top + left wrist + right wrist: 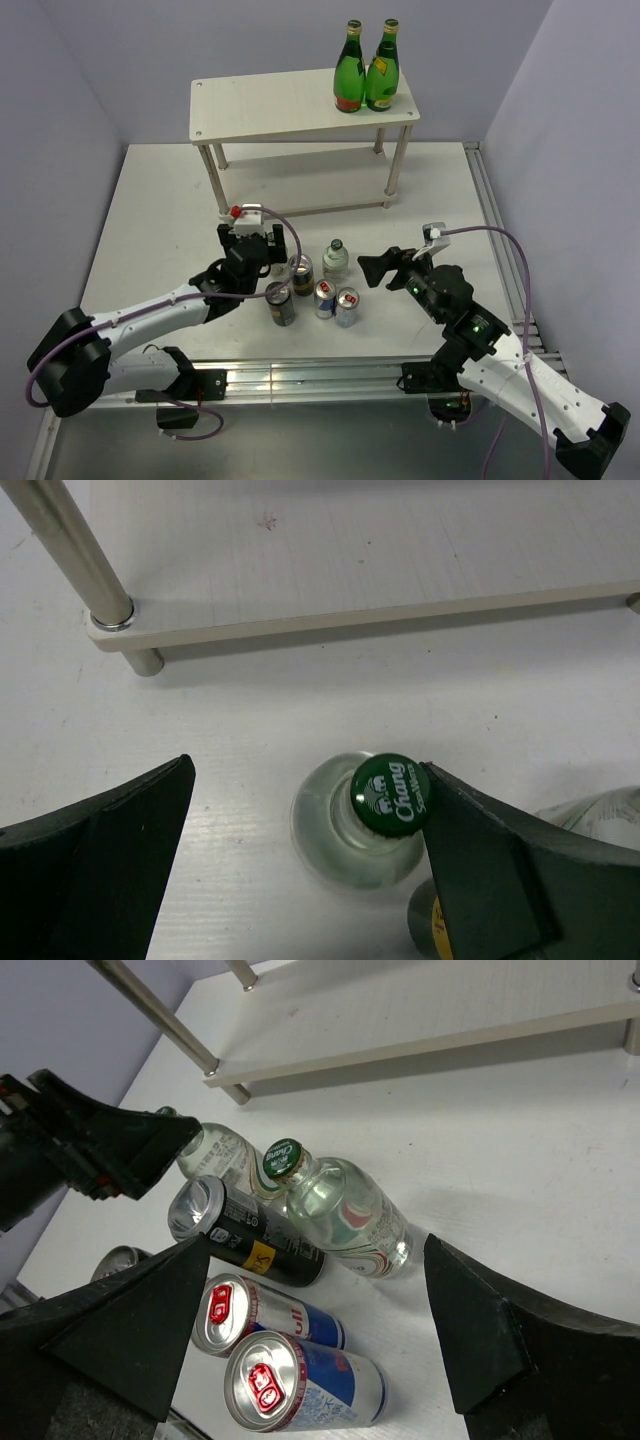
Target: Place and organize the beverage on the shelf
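Next, my left gripper grips the clear bottle by its neck, which leaves the bottle's base free to stand on the shelf.
The shelf stands at the back; its lower board shows in the left wrist view and the right wrist view. My left gripper is open around a clear bottle with a green cap, and the cap is against the right finger. A second clear bottle, two black-and-yellow cans and two silver-blue cans stand grouped on the table. My right gripper is open and empty to their right.
Two tall green glass bottles stand on the right end of the shelf's top board. The shelf's metal leg is ahead of my left gripper on the left. The table's right rail runs beside my right arm.
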`<state>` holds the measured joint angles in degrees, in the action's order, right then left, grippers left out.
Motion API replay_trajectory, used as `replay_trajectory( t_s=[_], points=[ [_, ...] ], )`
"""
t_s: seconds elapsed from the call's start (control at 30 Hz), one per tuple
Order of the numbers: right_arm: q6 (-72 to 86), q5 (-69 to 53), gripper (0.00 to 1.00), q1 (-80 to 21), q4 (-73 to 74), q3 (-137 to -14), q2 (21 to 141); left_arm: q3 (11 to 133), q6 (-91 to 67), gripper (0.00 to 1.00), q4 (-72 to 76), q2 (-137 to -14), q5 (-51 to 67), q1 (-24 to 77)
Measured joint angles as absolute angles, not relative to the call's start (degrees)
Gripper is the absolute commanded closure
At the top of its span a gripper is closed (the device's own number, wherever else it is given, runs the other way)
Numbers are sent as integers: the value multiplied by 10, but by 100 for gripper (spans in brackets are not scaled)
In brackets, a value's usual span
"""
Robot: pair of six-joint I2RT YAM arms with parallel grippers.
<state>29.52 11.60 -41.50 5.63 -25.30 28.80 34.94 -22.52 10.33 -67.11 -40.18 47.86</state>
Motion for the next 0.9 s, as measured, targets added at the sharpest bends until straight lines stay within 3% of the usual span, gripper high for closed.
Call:
replay_trajectory(
  t_s=[0.17,0.37,0.53,0.57,0.67,0.7,0.73,0.9],
  points=[
    [290,123,5,-415,57,-247,275,353,-216,4,142,-715,-388,461],
    [289,124,6,-415,57,-246,275,359,-208,15,182,-762,-382,459],
    [288,124,6,-415,57,-240,275,373,-203,46,203,-791,-378,459],
    [288,124,6,-415,56,-240,275,374,-203,60,207,-794,-378,460],
    [288,124,6,-415,56,-240,275,380,-193,83,224,-795,-384,459],
    [288,124,6,-415,56,-240,275,383,-193,96,226,-795,-387,458],
    [288,124,6,-415,56,-240,275,383,-191,100,227,-797,-387,458],
    [289,124,6,-415,56,-239,274,384,-189,100,229,-798,-392,458]
  ],
)
